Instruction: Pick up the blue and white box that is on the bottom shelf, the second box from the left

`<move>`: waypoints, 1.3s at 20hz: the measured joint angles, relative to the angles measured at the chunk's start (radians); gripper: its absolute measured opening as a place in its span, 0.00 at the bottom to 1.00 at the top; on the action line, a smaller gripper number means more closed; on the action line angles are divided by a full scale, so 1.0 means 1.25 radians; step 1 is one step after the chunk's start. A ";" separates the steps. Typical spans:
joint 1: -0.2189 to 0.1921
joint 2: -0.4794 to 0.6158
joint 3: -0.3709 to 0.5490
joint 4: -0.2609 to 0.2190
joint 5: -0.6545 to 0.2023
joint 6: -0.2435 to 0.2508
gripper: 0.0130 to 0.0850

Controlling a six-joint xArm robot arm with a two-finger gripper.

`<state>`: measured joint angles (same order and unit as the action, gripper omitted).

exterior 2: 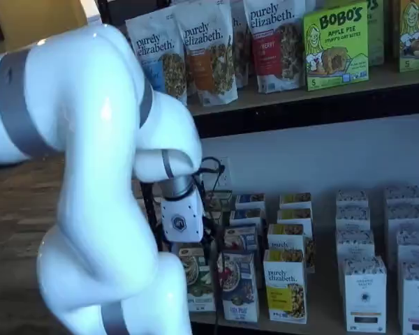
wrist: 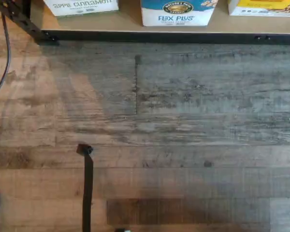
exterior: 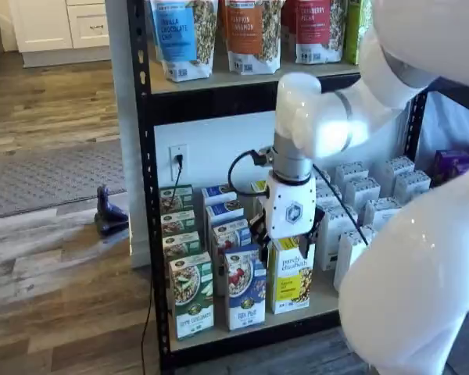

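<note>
My gripper is going to grab the blue and white box next by its top end (exterior: pixel 243 255), because cartons crowd the box from behind and on both sides.
The blue and white box (exterior: pixel 245 297) stands at the front of its row on the bottom shelf (exterior: pixel 250 337), between a green-and-white carton (exterior: pixel 191 301) and a yellow carton (exterior: pixel 291 281). It also shows in a shelf view (exterior 2: pixel 239 286). In the wrist view its foot, lettered "Flax Plus" (wrist: pixel 178 13), stands behind the shelf's black beam (wrist: pixel 159 36). My gripper (exterior: pixel 289 238) hangs in front of the shelf, above and a little left of the box. Its black fingers (exterior: pixel 259 230) stand apart, empty.
More cartons line up behind the front row. White boxes (exterior: pixel 367 211) fill the shelf's right side. The black rack post (exterior: pixel 144 195) stands at the left. A higher deck (exterior: pixel 242 78) holds bags. A cable (wrist: pixel 2 72) and a black strap (wrist: pixel 87 188) lie on the wood floor.
</note>
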<state>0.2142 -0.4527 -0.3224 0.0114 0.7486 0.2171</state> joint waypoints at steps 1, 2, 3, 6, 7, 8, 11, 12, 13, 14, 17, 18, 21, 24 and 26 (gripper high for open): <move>-0.001 0.029 0.002 -0.004 -0.034 0.002 1.00; -0.002 0.055 0.003 -0.010 -0.067 0.005 1.00; -0.004 0.083 0.003 -0.020 -0.100 0.011 1.00; -0.012 0.164 -0.017 -0.024 -0.156 0.007 1.00; -0.014 0.191 -0.025 -0.024 -0.175 0.003 1.00; -0.016 0.214 -0.030 -0.028 -0.196 0.005 1.00; -0.020 0.285 -0.044 -0.026 -0.286 -0.002 1.00; -0.020 0.309 -0.058 -0.015 -0.297 -0.012 1.00; -0.020 0.334 -0.074 -0.011 -0.302 -0.016 1.00; -0.021 0.358 -0.090 -0.013 -0.308 -0.015 1.00; -0.025 0.429 -0.142 -0.032 -0.327 -0.001 1.00; -0.026 0.451 -0.158 -0.031 -0.337 -0.003 1.00; -0.028 0.503 -0.205 -0.061 -0.331 0.023 1.00; -0.031 0.552 -0.250 -0.083 -0.327 0.041 1.00; -0.031 0.576 -0.273 -0.085 -0.327 0.042 1.00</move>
<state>0.1750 0.2672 -0.6642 -0.0954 0.3402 0.2702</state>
